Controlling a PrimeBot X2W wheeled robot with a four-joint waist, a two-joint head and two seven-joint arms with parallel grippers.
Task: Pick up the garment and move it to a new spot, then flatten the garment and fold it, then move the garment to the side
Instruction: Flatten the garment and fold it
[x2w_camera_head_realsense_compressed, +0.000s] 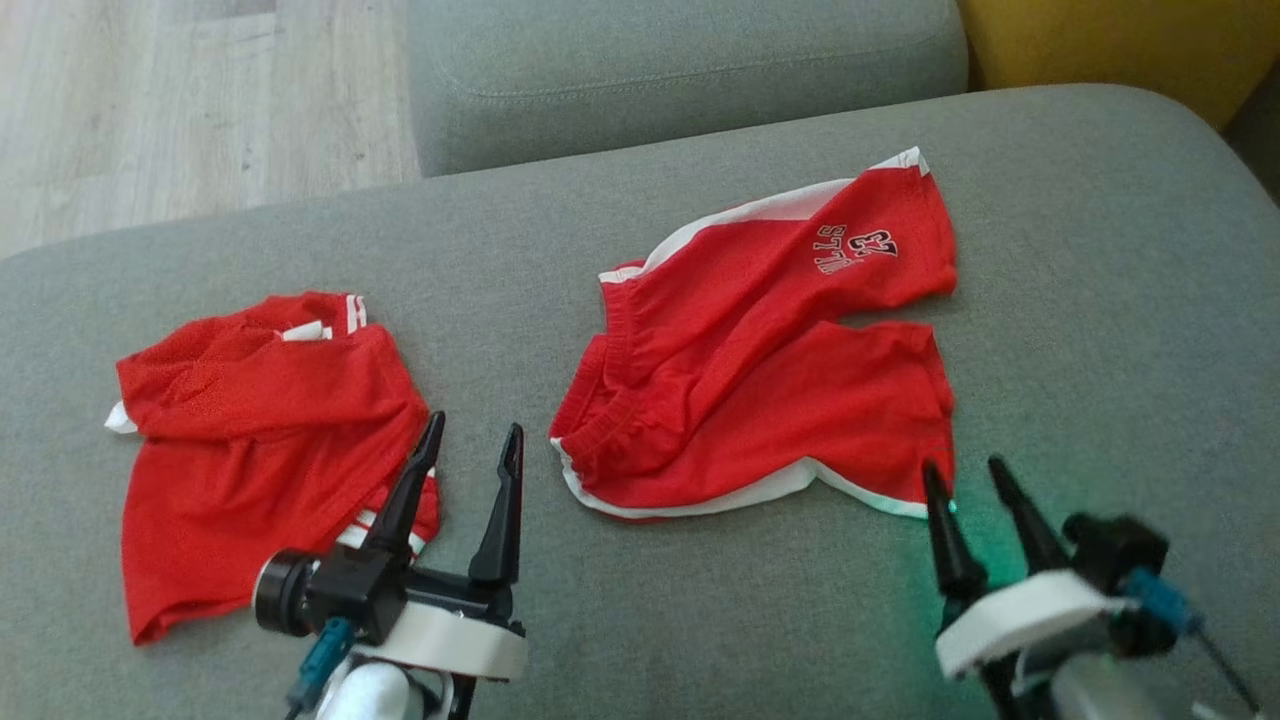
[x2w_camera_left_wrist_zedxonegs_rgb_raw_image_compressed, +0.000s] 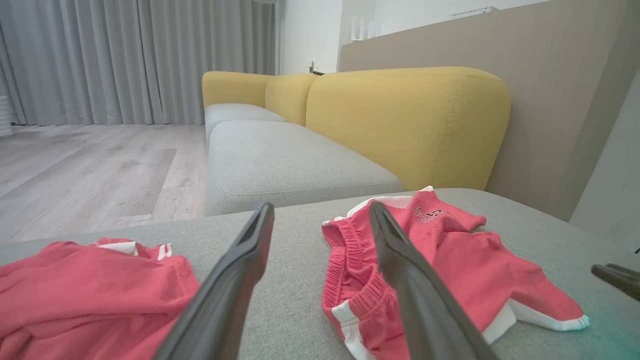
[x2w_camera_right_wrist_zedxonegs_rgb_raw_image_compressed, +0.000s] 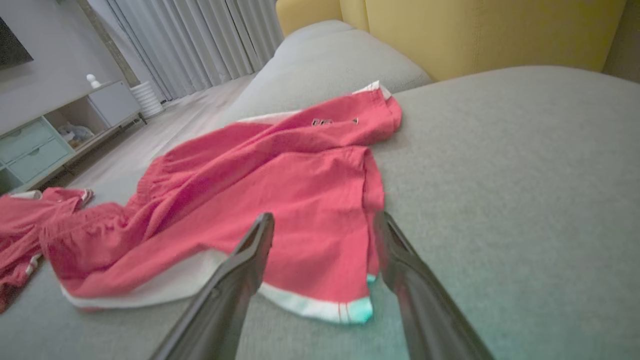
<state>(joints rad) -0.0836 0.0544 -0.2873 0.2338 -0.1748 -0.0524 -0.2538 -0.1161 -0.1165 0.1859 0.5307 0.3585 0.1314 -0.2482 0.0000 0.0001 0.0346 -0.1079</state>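
Note:
The body of the shorts is spread out on the cushion, so I need to pick up the shorts next with my right gripper by the leg hem (x2w_camera_head_realsense_compressed: 945, 446) (x2w_camera_right_wrist_zedxonegs_rgb_raw_image_compressed: 370, 240), where its edge is open.
The garment, red shorts (x2w_camera_head_realsense_compressed: 760, 380) with white trim and a printed logo, lies spread and slightly rumpled on the grey cushion (x2w_camera_head_realsense_compressed: 700, 620); it also shows as shorts (x2w_camera_left_wrist_zedxonegs_rgb_raw_image_compressed: 450, 260) and shorts (x2w_camera_right_wrist_zedxonegs_rgb_raw_image_compressed: 280, 180). My right gripper (x2w_camera_head_realsense_compressed: 962, 465) is open, hovering just at the shorts' near right hem corner, its jaws (x2w_camera_right_wrist_zedxonegs_rgb_raw_image_compressed: 325, 216) wide with nothing between them. My left gripper (x2w_camera_head_realsense_compressed: 475, 425) is open too, between the shorts and a second red garment (x2w_camera_head_realsense_compressed: 250, 430), holding nothing (x2w_camera_left_wrist_zedxonegs_rgb_raw_image_compressed: 321, 206).
The second red garment (x2w_camera_left_wrist_zedxonegs_rgb_raw_image_compressed: 90, 290) lies crumpled on the cushion's left part. Beyond are another grey seat (x2w_camera_head_realsense_compressed: 680, 70), a yellow backrest (x2w_camera_left_wrist_zedxonegs_rgb_raw_image_compressed: 410, 120) and wooden floor (x2w_camera_head_realsense_compressed: 150, 100). Bare cushion stretches to the right of the shorts (x2w_camera_head_realsense_compressed: 1100, 330).

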